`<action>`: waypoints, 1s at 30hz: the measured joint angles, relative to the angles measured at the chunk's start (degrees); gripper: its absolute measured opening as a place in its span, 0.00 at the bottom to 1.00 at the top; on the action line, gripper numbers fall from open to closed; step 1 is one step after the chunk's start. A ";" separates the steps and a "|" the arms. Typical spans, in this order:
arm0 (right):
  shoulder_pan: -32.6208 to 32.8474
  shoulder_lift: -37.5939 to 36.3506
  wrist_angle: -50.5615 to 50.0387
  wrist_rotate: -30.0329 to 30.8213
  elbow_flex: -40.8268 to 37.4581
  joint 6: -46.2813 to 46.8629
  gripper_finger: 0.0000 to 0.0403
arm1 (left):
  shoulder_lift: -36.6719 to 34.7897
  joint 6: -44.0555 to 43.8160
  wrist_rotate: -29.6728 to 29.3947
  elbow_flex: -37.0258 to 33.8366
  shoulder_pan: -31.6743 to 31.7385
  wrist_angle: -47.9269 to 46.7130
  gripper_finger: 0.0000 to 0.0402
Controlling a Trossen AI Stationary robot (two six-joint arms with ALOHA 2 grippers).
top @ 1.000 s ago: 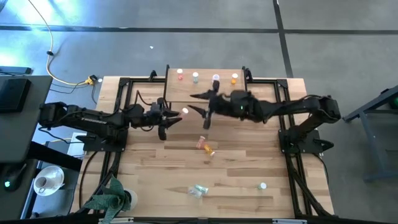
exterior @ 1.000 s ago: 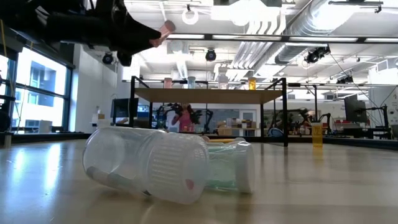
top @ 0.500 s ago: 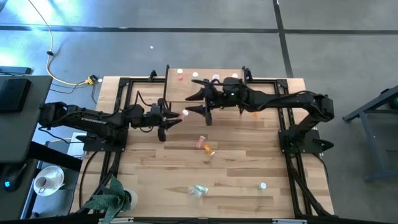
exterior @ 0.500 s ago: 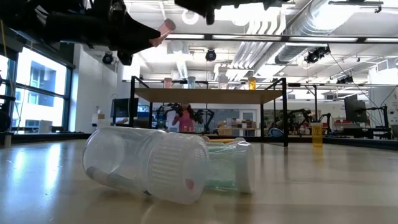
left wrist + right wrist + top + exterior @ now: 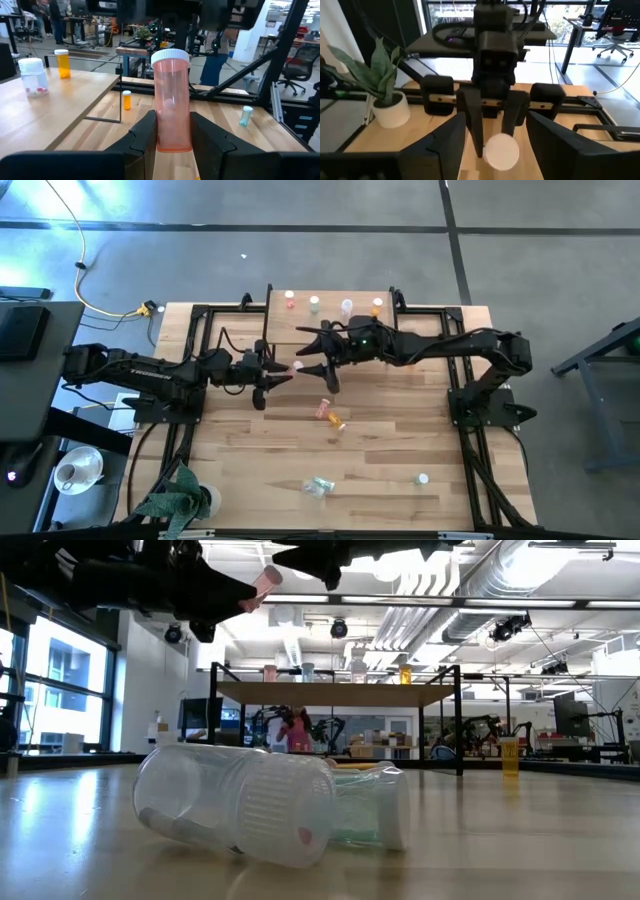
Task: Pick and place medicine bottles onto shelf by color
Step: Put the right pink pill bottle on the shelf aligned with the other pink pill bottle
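Observation:
I should next use my right gripper to stand the pink medicine bottle on the shelf (image 5: 300, 325), picking it up by its end with the white cap (image 5: 297, 365).
A pink medicine bottle (image 5: 172, 95) with a white cap (image 5: 501, 150) is held above the table's middle by my left gripper (image 5: 272, 370), which is shut on it. My right gripper (image 5: 318, 360) faces it from the table's right. It is open, with its fingers (image 5: 451, 145) standing apart on either side of the cap end. The shelf (image 5: 300, 325) at the far edge carries a red (image 5: 290, 302), a pale green (image 5: 314, 304), a clear (image 5: 347, 306) and an orange bottle (image 5: 377, 305), all upright. My left gripper pinches the bottle's base end (image 5: 172, 137) between its two fingers. The fingers come level from the table's left and lie along the bottle. The bottle sticks out past the fingertips, cap toward the right arm, lifted clear of the table.
Loose bottles lie on the table: an orange and red pair (image 5: 328, 414) at the middle, a clear one (image 5: 240, 805) and a pale green one (image 5: 372, 805) near the front edge, and one with a white cap (image 5: 423, 478) at the near right. A potted plant (image 5: 180, 498) stands at the near left corner.
My right gripper has come down from over the shelf and gone toward the table's left, up to the pink bottle's cap end, turning as it went. My left gripper has kept still with the bottle.

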 joint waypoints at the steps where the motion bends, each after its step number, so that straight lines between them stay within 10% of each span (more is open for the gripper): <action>1: 0.17 0.07 -0.42 0.40 0.00 -0.54 0.50 | 0.00 0.00 0.26 0.00 0.00 0.02 0.23; 30: 0.38 3.51 -1.13 0.97 -0.02 -1.10 0.50 | 0.02 -1.12 1.64 0.00 -0.57 0.27 0.23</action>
